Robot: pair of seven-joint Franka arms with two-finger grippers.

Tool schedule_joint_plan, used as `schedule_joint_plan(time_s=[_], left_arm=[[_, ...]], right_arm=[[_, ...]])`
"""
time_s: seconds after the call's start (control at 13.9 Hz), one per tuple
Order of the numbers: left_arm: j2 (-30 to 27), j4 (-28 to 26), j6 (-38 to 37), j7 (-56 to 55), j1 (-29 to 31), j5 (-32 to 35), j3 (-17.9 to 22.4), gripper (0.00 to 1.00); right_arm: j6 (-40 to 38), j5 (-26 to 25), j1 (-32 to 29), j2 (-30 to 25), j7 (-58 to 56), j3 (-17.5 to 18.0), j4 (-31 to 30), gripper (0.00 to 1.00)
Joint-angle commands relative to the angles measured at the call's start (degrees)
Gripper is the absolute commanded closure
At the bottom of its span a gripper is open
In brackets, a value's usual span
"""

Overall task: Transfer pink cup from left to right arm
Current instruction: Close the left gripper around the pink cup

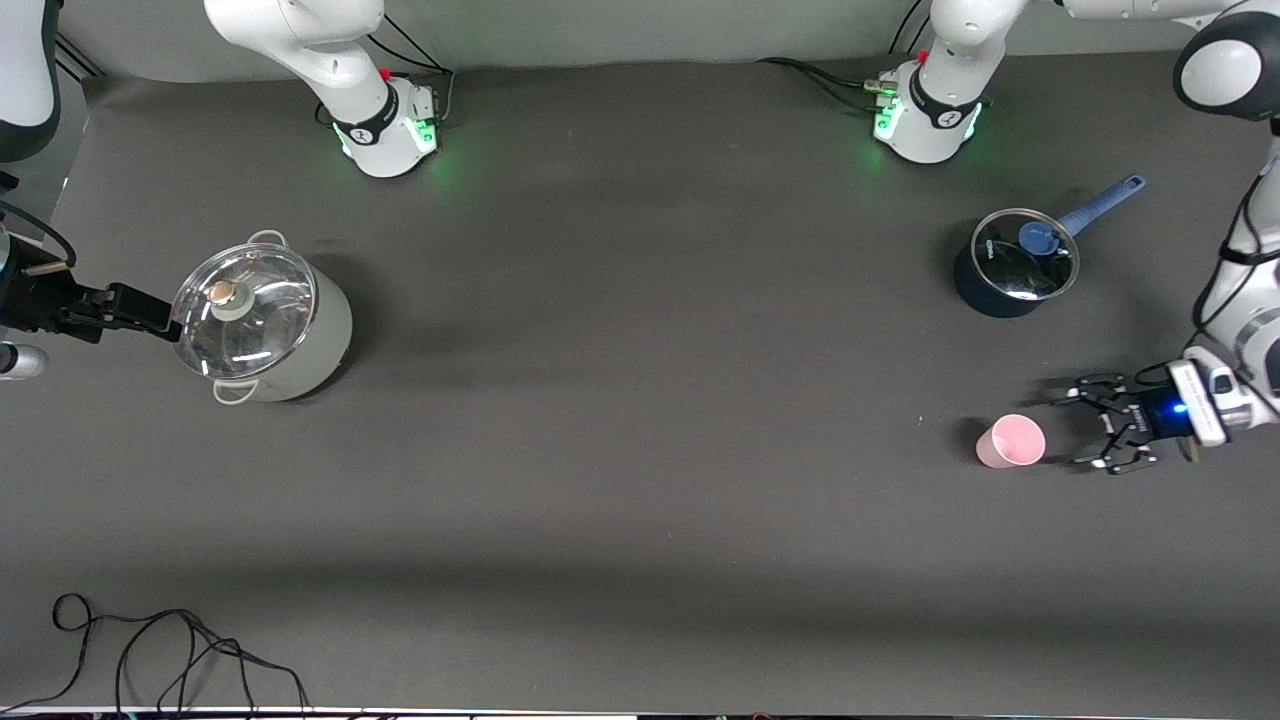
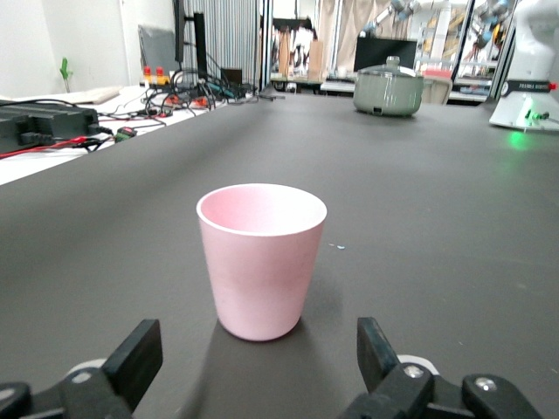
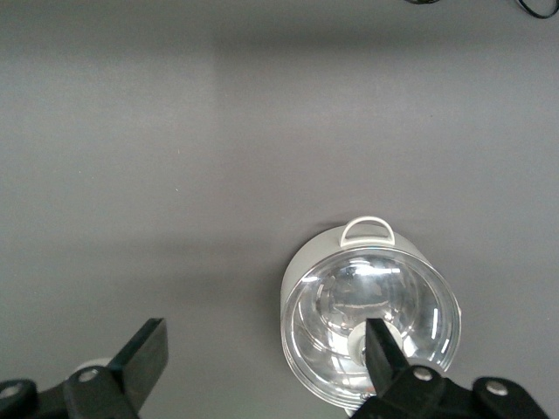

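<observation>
I should grip the pink cup by its lower side with my left gripper next, so the pink cup's rim stays free for my right gripper.
The pink cup stands upright on the dark table near the left arm's end; in the left wrist view it is plain, tapered and empty. My left gripper is low at the table, open, right beside the cup on the side toward the left arm's end. In its wrist view the cup stands just ahead of the fingertips, not between them. My right gripper is open and empty in the air at the right arm's end, over the edge of a lidded pot.
A grey-green pot with a glass lid stands at the right arm's end and shows in the right wrist view. A dark blue saucepan with a lid stands farther from the front camera than the cup. A loose cable lies at the table's near edge.
</observation>
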Motion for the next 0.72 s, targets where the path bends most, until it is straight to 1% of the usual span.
schedule_joint_plan(time_s=[0.0,0.22,0.5,0.58,0.65], left_arm=[[2.7,1.2,-1.2,2.2,-2.0,-3.2,0.1,0.01],[4.4,0.4,-0.8,7.3,-5.1,-8.0,0.1,0.01],[4.5,-0.3,-0.3,7.5,-6.7,-9.0,0.1,0.01],[4.6,-0.2,-0.2,7.5,-7.2,-9.7,0.1,0.07],[4.6,-0.2,-0.2,7.4,-8.0,-10.3,0.1,0.29]], right_arm=[[0.2,0.6,0.3,0.2,0.6,-0.3,0.8,0.00],[0.2,0.6,0.3,0.2,0.6,-0.3,0.8,0.00],[0.2,0.7,0.3,0.2,0.6,-0.3,0.7,0.00],[0.2,0.7,0.3,0.2,0.6,-0.3,0.7,0.00],[0.2,0.6,0.3,0.2,0.6,-0.3,0.7,0.00]])
